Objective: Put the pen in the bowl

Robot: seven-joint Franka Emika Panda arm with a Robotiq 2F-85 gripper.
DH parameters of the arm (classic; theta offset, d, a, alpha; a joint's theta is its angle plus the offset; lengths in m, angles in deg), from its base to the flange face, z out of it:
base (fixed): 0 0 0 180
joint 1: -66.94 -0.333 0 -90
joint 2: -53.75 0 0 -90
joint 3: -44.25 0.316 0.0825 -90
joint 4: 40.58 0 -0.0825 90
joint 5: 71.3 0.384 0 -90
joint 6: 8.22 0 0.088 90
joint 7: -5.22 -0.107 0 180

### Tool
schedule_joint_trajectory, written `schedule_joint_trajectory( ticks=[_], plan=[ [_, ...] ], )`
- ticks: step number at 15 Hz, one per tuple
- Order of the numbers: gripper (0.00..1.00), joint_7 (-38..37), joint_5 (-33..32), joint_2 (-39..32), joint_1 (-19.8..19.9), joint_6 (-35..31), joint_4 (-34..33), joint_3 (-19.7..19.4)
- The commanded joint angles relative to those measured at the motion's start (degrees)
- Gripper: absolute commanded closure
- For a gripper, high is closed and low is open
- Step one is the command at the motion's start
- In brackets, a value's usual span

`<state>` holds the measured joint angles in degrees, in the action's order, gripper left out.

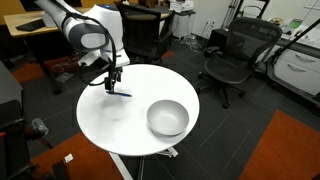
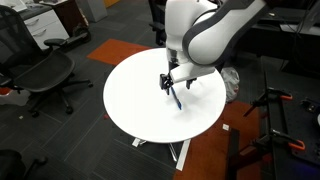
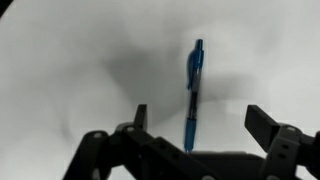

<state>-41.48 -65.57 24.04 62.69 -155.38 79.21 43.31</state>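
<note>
My gripper needs to go lower before it closes on the pen, because my fingers are above the pen [image 1: 122, 92] and wide gaps of table are showing.
The dark blue pen [image 3: 193, 90] lies flat on the white round table [image 1: 110, 125], seen lengthwise in the wrist view. My gripper [image 3: 200, 115] is open just above it, a finger on each side, not touching it. Both exterior views show the gripper [image 1: 112, 80] [image 2: 168, 84] low over the table with the pen [image 1: 122, 92] [image 2: 176, 98] at its tips. The pale bowl [image 1: 168, 118] stands upright and empty near the table's edge, about half a bowl's width from the pen. In an exterior view the arm hides the bowl.
Black office chairs [image 1: 232, 55] [image 2: 45, 75] stand around the table. A desk [image 1: 30, 30] is behind the arm. A tripod-like stand [image 2: 275, 120] is beside the table, and the floor has orange carpet patches [image 1: 290, 145].
</note>
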Motion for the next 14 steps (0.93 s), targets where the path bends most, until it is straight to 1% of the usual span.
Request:
schedule_joint_trajectory(
  ticks=[1,14],
  plan=[
    [0.0,-0.1,0.9,-2.1,-1.6,-0.6,-2.1,-1.7],
    [0.0,0.1,1.0,-6.2,-1.7,0.5,-5.6,-3.2]
  ],
)
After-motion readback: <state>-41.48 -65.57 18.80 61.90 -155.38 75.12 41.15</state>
